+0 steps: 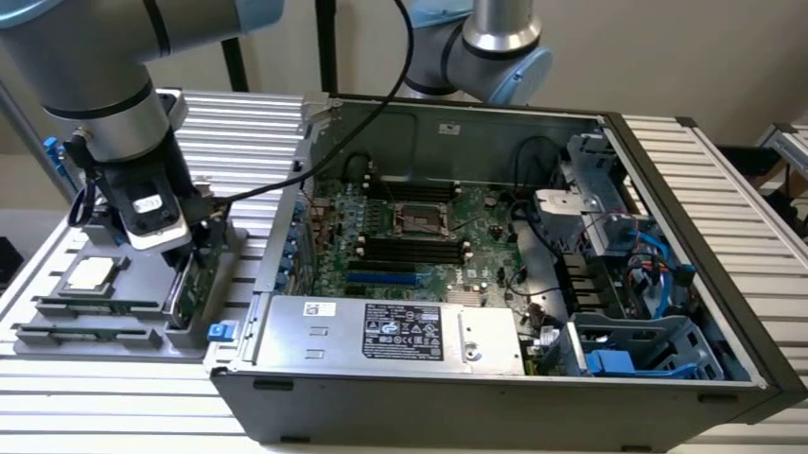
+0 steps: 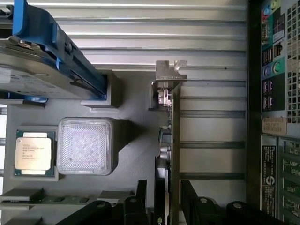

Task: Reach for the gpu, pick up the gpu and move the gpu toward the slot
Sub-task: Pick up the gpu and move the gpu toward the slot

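Note:
Next, my gripper picks up the GPU by its free upper edge [image 1: 195, 255] to move it toward the slot, since the tray's holder [image 1: 187, 338] encloses the GPU's bottom.
The gpu [image 2: 174, 140] stands on edge in a holder of the grey parts tray [image 2: 131, 98], a thin green card with its silver bracket [image 2: 168, 75] at one end. My gripper [image 2: 166, 206] is right over it, open. One black finger [image 2: 140, 199] sits on each side of the card's edge, with a gap showing on at least one side. In the exterior view the gripper [image 1: 189, 248] hangs low at the tray on that view's left, just above the green gpu [image 1: 187, 288]. The blue slot [image 1: 385, 281] lies on the motherboard inside the open computer case [image 1: 253, 388].
On the tray are a processor chip [image 2: 33, 152], a ribbed grey block [image 2: 85, 145], memory sticks [image 1: 76, 307] and a silver hard drive [image 2: 33, 70] with blue rails. The case wall [image 2: 276, 93] stands close beside the card. A cable [image 1: 253, 194] runs from the wrist over the case edge.

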